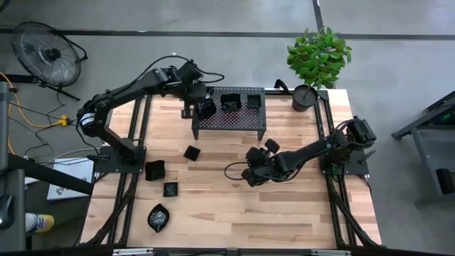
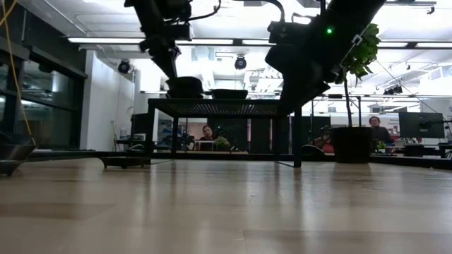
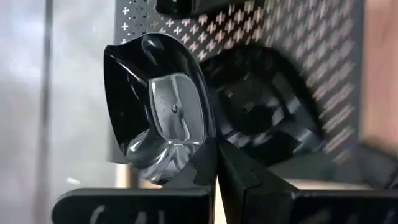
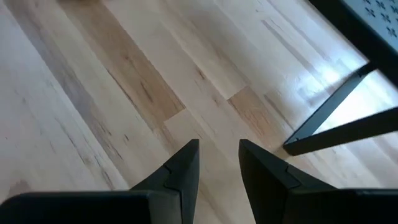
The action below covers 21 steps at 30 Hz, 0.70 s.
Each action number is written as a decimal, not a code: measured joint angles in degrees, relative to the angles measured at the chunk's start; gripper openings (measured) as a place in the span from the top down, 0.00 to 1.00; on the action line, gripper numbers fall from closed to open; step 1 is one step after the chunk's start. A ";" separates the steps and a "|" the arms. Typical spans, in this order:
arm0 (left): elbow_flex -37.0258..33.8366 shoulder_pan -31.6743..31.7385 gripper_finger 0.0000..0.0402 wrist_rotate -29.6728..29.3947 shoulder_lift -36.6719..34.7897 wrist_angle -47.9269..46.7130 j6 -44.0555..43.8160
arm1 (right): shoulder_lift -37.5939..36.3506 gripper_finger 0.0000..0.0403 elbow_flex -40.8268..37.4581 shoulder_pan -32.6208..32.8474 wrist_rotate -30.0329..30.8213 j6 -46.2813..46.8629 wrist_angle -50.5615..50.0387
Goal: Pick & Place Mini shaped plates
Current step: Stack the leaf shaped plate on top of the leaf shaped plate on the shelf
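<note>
The bottom of the wavy plate hangs off to the side of the lower black plate. My left gripper should move the wavy plate about 6 cm across, over the lower black plate, before it lets go.
My left gripper (image 1: 201, 107) is over the left end of the black perforated rack (image 1: 229, 121) at the table's far side, shut on a glossy black wavy-edged mini plate (image 3: 163, 118). Two more mini plates (image 1: 229, 101) (image 1: 253, 101) sit on the rack top. Several mini plates lie on the wooden table at its left: a small square one (image 1: 191, 152), one (image 1: 155, 169), a square one (image 1: 170, 189) and a wavy one (image 1: 158, 217). My right gripper (image 1: 250, 176) hovers open over bare wood at mid-table, right of them, touching nothing. My left gripper (image 3: 214, 158) pinches the wavy plate by its rim (image 3: 198, 155) between the two fingertips, one finger inside the bowl and one outside. The fingers come from above, pointing down. The plate (image 2: 185, 87) is held above the rack top.
A black plant pot (image 1: 304, 97) with a green plant stands at the far right corner beside the rack. The rack stands on thin legs (image 4: 329, 115) with room under it. Bare wood lies under my right gripper (image 4: 217, 152) and across the table's near right. People sit in the room beyond.
</note>
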 joint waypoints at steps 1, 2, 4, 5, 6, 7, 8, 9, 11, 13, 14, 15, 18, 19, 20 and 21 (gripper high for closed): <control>0.00 -0.65 1.00 0.23 0.00 0.00 -4.22 | 0.00 0.73 0.00 0.07 0.00 0.84 0.00; 0.00 -1.32 1.00 0.50 0.00 -0.13 -8.00 | -0.02 0.73 0.00 0.09 0.03 1.58 0.00; 0.00 -2.48 1.00 1.45 0.00 -0.21 -14.54 | -0.01 0.73 0.00 0.09 0.05 2.76 0.00; 0.00 -3.06 1.00 1.62 0.00 -0.20 -17.66 | 0.00 0.73 0.00 0.09 0.07 3.51 -0.02; 0.00 -3.74 1.00 1.99 0.00 -0.20 -20.49 | 0.00 0.73 0.00 0.09 0.07 4.23 0.00; 0.00 -4.38 1.00 2.47 0.00 -0.18 -22.48 | 0.00 0.73 0.00 0.09 0.07 4.97 0.00; 0.00 -5.03 1.00 2.63 0.00 -0.13 -23.98 | -0.02 0.73 0.00 0.09 0.05 5.67 0.00; 0.00 -5.64 1.00 2.64 0.00 0.11 -25.02 | 0.00 0.73 0.00 0.09 0.02 6.35 0.00; 0.00 -6.66 1.00 2.59 0.00 0.53 -27.23 | -0.01 0.73 0.00 0.11 0.02 7.19 0.02; 0.00 -7.59 1.00 2.45 0.00 0.35 -28.92 | -0.02 0.73 0.00 0.17 0.00 7.67 0.04; 0.00 -8.14 1.00 1.75 0.00 0.40 -28.93 | 0.00 0.73 0.00 0.21 0.00 7.68 0.04; 0.00 -8.61 1.00 0.75 0.00 0.29 -28.93 | 0.00 0.73 0.00 0.22 -0.09 7.52 0.04; 0.00 -9.89 1.00 -2.81 0.00 -0.31 -30.05 | 0.00 0.73 0.00 0.22 -1.23 6.85 0.29; 0.00 -10.13 1.00 -3.76 0.00 -0.31 -30.62 | 0.00 0.73 0.00 0.22 -1.42 6.81 0.41; 0.00 -10.14 1.00 -4.35 0.00 -0.31 -30.97 | 0.00 0.73 0.00 0.22 -1.45 6.75 0.49; 0.00 -10.14 1.00 -4.54 0.00 -0.36 -31.09 | -0.01 0.73 0.00 0.22 -1.52 6.75 0.51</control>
